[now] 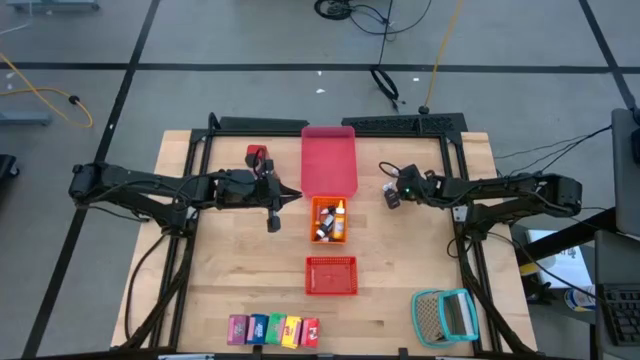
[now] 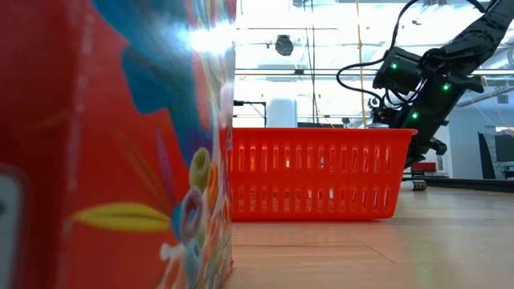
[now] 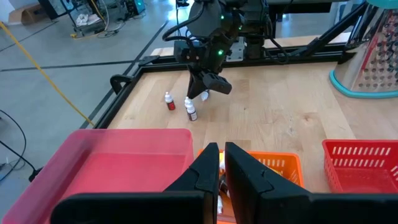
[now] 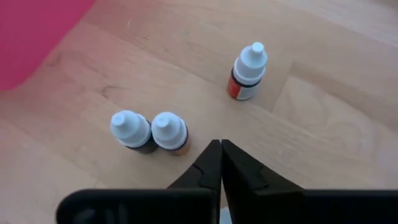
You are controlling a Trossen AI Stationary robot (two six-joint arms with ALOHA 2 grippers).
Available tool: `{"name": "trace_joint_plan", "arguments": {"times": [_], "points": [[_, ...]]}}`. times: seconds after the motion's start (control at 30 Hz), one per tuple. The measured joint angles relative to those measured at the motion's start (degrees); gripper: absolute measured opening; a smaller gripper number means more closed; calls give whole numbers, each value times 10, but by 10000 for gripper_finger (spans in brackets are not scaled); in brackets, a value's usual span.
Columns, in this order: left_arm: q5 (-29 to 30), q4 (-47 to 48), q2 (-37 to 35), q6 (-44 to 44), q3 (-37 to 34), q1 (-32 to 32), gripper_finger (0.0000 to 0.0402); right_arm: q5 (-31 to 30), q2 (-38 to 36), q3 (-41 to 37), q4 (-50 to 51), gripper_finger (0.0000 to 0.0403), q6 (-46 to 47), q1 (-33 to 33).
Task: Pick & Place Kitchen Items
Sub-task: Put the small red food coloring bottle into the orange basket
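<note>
My right gripper is shut short of the red bottle (image 4: pixel 245 79). Next it will open again, move past the bottle pair (image 4: pixel 149 133) and close on the body of the red bottle.
Three tiny white-capped bottles stand upright on the wooden table: two side by side (image 4: pixel 134 132) (image 4: pixel 169 132) and a red one (image 4: pixel 249 71) farther off. My right gripper (image 4: pixel 219 149) hovers just beside the pair, slanting down, shut with nothing between its fingers; the left wrist view shows it (image 3: pixel 208 87) over the bottles (image 3: pixel 191 109). My left gripper (image 3: pixel 221 155) is shut and hangs above the near end of the pink tray (image 3: pixel 118 155) and the orange basket (image 3: pixel 280 163). Coloured cartons (image 1: pixel 272 329) stand in a row at the near edge.
The orange basket (image 1: pixel 328 220) holds several bottles. A red basket (image 1: pixel 331 275) sits nearer the front, with a teal-framed mesh item (image 1: pixel 445 315) at the near right. A small red container (image 1: pixel 257 154) stands left of the pink tray (image 1: pixel 329 160). In the low view a red carton (image 2: pixel 112 144) fills the left side.
</note>
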State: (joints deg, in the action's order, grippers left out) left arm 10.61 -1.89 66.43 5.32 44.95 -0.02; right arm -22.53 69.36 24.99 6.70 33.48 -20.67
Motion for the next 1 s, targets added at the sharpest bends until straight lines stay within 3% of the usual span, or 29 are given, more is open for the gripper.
{"name": "trace_joint_plan", "arguments": {"times": [0.27, 0.7, 1.0], "points": [[0, 0, 0, 0, 0, 0, 31, -11, -1, 0, -16, 51, -14, -15], [0, 0, 0, 0, 0, 0, 31, 15, -1, 0, -45, 171, -36, -48], [0, 0, 0, 0, 0, 0, 31, 16, 4, 0, -102, 184, -72, -56]]}}
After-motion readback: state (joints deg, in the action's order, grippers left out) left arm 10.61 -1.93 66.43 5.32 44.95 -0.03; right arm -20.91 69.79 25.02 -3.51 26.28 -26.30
